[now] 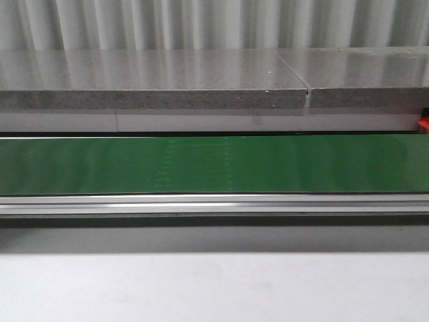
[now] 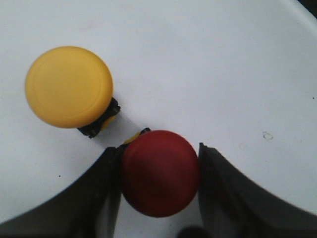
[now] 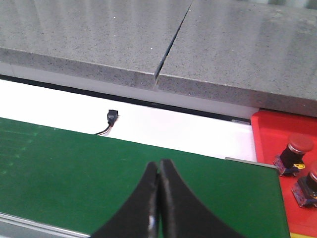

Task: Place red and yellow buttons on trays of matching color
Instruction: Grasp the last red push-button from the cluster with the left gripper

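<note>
My left gripper should stay closed on the red button, because the button is over the white surface. It should first go up about 7 cm and about 12 cm across to the green belt, and only then let go.
In the left wrist view a red button with a domed cap sits between my left gripper's two dark fingers, and both fingers press against its sides. A yellow button with a flat round cap stands just beside it on the same white surface. In the right wrist view my right gripper is shut and empty above the green belt. The red tray lies past the belt's end and holds two red buttons. Neither gripper shows in the front view.
The green conveyor belt runs across the front view with an aluminium rail before it and a grey stone slab behind. A red corner shows at the far right. A small black connector with wires lies behind the belt.
</note>
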